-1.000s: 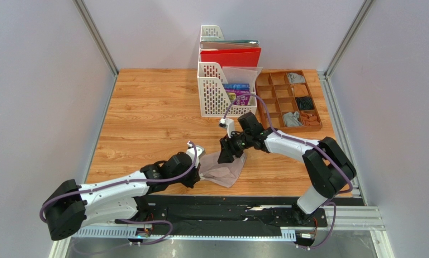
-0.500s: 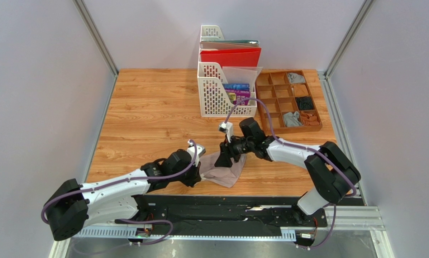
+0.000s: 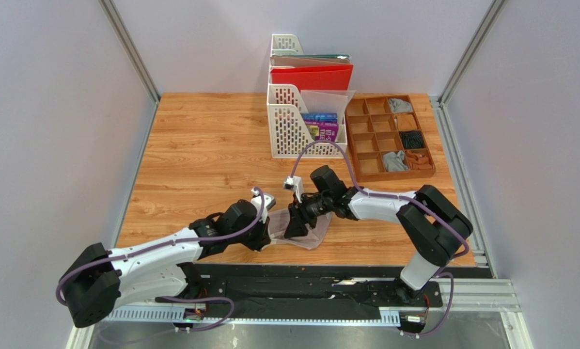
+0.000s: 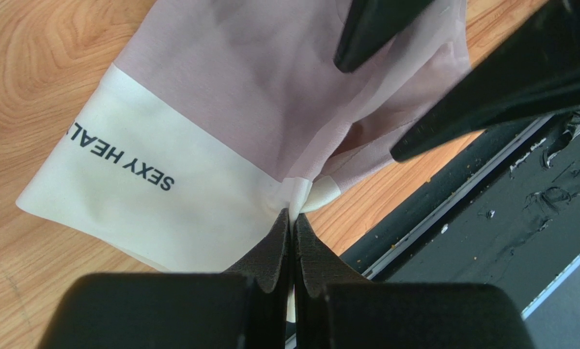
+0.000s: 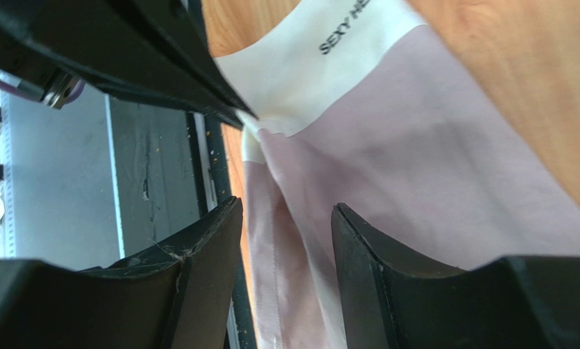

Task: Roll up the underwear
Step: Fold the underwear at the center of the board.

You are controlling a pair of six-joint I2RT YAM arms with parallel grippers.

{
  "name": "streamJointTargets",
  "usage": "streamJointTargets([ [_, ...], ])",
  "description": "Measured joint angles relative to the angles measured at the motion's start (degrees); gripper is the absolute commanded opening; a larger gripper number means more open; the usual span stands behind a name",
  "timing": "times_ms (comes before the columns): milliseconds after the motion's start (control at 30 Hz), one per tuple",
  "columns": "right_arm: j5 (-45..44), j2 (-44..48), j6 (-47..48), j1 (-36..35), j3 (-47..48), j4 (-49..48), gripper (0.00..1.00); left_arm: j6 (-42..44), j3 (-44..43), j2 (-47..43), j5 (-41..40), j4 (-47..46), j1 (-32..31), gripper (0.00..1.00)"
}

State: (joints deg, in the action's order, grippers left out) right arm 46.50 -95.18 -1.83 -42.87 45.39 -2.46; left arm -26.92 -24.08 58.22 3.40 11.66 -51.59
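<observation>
I need to fold the underwear inward, so my right gripper should grip the underwear's folded pink edge (image 5: 294, 209) beside the black bar.
The pale pinkish-beige underwear (image 3: 309, 234) with a cream edge band (image 4: 162, 196) printed "SEXY HEAL" lies on the wooden table near its front edge. My left gripper (image 4: 293, 218) is shut on the corner of the cream band. My right gripper (image 5: 285, 211) is open, its fingers (image 5: 205, 247) astride a folded pink edge of the same garment (image 5: 416, 160), just above it. In the top view the two grippers (image 3: 267, 231) meet over the cloth, the right one (image 3: 294, 218) on its upper part. Grey rolled cloths are in view in the compartment tray.
A white file rack (image 3: 300, 120) with a red folder and books stands behind. A wooden compartment tray (image 3: 391, 138) holding rolled cloths sits at the back right. The black rail (image 3: 322, 280) runs along the table's front edge, right below the garment.
My right gripper has moved left and toward the front, from the garment's right top edge to over its middle. The left gripper has kept its hold and barely shifted.
</observation>
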Motion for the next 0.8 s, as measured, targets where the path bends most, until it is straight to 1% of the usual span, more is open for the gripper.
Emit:
streamJointTargets([
  [133, 0.68, 0.00, 0.20, -1.18, 0.00, 1.38, 0.50, -0.09, 0.00, 0.00, 0.66, 0.17, 1.16, 0.00],
  [300, -0.15, 0.39, 0.33, -2.19, -0.50, 2.34, 0.50, -0.52, 0.00, -0.04, 1.03, 0.42, 2.12, 0.00],
  [400, -2.40, 2.45, 0.39, -2.86, -1.62, 4.07, 0.51, -1.16, 0.00, -0.04, 1.29, 0.79, 2.67, 0.00],
  [633, -10.91, 8.22, 0.48, -5.90, -4.00, 5.88, 0.51, -2.84, -0.02, -0.09, 2.43, 1.38, 4.76, 0.00],
  [800, -15.34, 9.20, 0.52, -7.98, -5.38, 6.19, 0.51, -3.91, -0.02, -0.15, 3.63, 1.46, 6.32, 0.00],
])
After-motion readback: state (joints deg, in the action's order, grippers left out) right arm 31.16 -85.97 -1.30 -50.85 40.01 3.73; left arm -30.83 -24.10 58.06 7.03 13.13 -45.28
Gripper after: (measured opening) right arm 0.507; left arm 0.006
